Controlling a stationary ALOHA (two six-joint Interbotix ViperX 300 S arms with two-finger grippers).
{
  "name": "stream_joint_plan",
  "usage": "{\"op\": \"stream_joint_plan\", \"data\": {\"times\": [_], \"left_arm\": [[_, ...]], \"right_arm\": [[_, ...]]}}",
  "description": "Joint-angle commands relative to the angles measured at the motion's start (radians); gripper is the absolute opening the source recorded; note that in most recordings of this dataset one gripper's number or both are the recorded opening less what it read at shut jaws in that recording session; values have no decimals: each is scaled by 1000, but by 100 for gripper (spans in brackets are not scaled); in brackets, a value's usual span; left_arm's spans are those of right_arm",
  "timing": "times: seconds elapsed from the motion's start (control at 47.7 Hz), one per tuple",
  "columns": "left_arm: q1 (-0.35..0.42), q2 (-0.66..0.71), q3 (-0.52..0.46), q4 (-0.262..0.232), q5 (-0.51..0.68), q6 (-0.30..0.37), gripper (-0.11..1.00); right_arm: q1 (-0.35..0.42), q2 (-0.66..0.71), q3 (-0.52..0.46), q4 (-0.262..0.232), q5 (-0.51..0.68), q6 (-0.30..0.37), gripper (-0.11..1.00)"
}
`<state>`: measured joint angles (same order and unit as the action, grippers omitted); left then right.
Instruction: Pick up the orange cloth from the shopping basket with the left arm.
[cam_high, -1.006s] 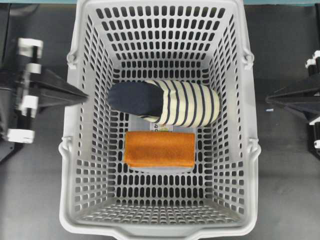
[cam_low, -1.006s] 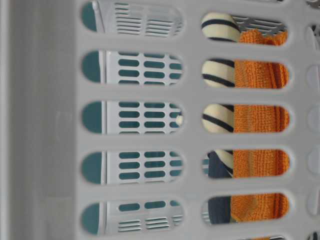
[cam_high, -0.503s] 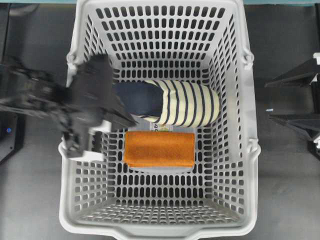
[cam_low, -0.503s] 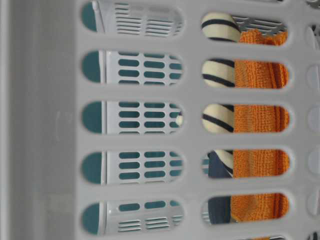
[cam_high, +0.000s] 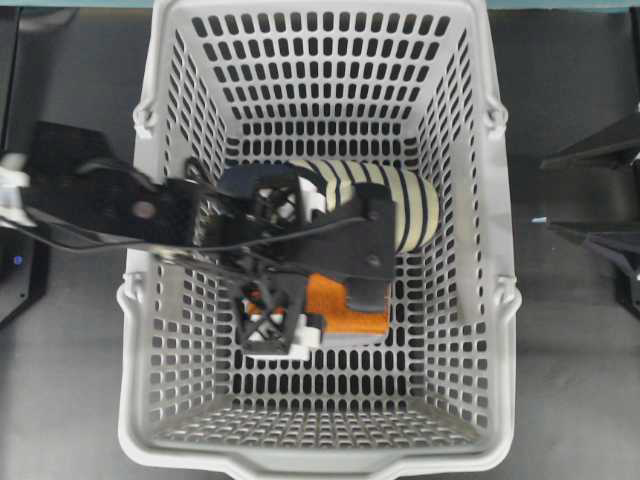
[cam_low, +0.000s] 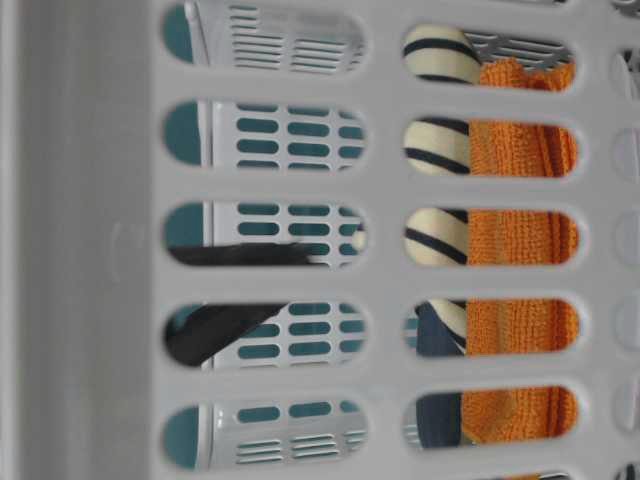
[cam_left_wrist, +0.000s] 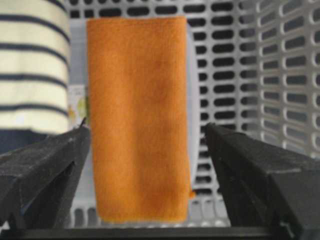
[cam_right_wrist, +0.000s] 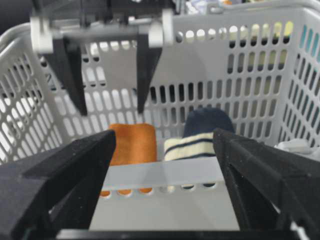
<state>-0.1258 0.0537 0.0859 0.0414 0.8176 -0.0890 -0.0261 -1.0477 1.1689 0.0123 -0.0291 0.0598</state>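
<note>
The folded orange cloth is longer than my fingers can span, so my left gripper next needs to grab it across its narrow middle (cam_left_wrist: 140, 145), between the cloth's long edges.
The orange cloth (cam_high: 335, 298) lies folded on a clear container in the light grey shopping basket (cam_high: 505, 200). My left gripper (cam_high: 272, 265) hangs inside the basket above the cloth's left end, open and empty. In the left wrist view the cloth (cam_left_wrist: 135, 100) lies lengthwise between the spread jaws of the left gripper (cam_left_wrist: 146, 129), not touched. The right wrist view shows the left gripper (cam_right_wrist: 111, 111) above the cloth (cam_right_wrist: 131, 142). My right gripper (cam_high: 548, 198) is open outside the basket's right wall, as its own view shows (cam_right_wrist: 164, 135).
A navy and cream striped slipper (cam_high: 410, 205) lies just behind the cloth, close to the left finger (cam_left_wrist: 45, 165). A clear labelled container's edge (cam_left_wrist: 191, 100) shows under the cloth. Basket walls (cam_left_wrist: 280, 75) enclose the space. Dark table surrounds the basket.
The left arm swung from outside the basket's left wall to over the cloth, and its jaws spread. The right gripper's jaws also spread apart. The cloth and slipper have not moved.
</note>
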Motion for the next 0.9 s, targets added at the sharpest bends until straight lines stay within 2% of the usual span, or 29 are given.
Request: {"op": "stream_joint_plan", "data": {"times": [0.0,0.419,0.671,0.797,0.881], "left_arm": [[-2,23,-21,2,0,-3,88],[-11,135,40,3,-3,-8,88],[-12,143,57,2,-18,-6,86],[-14,141,57,2,-15,-3,75],[-14,135,52,2,-12,2,58]], "right_arm": [[-3,-2,-18,5,-5,-2,75],[-6,-8,-8,3,-5,-2,75],[-9,-6,-8,5,-5,-2,75],[-11,-8,-8,5,-5,-2,75],[-11,-8,-8,5,-5,-2,75]]}}
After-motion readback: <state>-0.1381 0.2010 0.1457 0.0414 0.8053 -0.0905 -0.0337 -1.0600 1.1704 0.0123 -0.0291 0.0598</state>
